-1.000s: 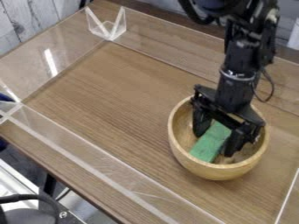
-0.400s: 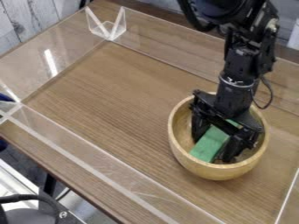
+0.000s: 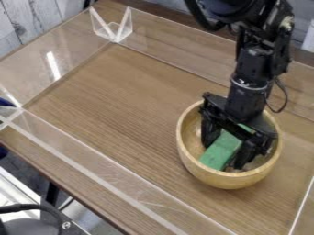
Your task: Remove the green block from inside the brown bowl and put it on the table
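My gripper should close now. Closing now would hold the green block. My fingers reach down inside the brown bowl on either side of the block's upper end.
The green block lies inside the brown bowl, which sits at the right front of the table. My gripper reaches down into the bowl from above on a black arm. Its two black fingers stand open on either side of the block's upper end, straddling it. The far end of the block is partly hidden behind the fingers. Whether the fingers touch the block I cannot tell.
Clear acrylic walls run along the table's edges, with a clear bracket at the far left corner. Bare wood-grain surface stretches left of the bowl. The table's right edge lies close to the bowl.
The gripper has dropped slightly lower into the bowl around the block compared with one second ago. Since the later earlier frame nothing has visibly moved.
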Available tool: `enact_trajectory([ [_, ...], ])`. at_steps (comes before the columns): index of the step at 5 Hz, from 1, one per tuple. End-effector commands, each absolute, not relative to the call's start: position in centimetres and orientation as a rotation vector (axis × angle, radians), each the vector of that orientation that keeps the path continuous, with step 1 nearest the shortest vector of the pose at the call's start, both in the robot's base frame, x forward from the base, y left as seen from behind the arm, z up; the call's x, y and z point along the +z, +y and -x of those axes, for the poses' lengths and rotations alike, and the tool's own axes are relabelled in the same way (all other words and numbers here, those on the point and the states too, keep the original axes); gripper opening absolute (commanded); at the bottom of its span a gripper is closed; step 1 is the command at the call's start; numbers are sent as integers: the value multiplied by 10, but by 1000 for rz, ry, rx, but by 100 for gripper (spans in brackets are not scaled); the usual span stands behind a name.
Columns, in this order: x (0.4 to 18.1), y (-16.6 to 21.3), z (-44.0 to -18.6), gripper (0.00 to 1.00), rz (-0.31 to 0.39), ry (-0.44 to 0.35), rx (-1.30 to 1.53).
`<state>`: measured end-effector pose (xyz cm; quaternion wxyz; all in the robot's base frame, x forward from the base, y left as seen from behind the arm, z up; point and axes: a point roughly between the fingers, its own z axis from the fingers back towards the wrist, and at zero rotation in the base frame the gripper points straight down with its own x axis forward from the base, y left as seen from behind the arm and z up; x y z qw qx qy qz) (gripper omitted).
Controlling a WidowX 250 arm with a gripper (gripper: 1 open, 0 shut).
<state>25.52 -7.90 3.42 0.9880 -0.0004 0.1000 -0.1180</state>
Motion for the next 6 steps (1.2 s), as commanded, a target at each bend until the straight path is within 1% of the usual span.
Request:
enact_trajectory([
  [1, 58, -83, -261, 100, 11, 112, -251],
  [5, 54, -84, -258, 100, 18, 101, -261],
  [6, 51, -82, -260, 0, 17, 105, -255],
])
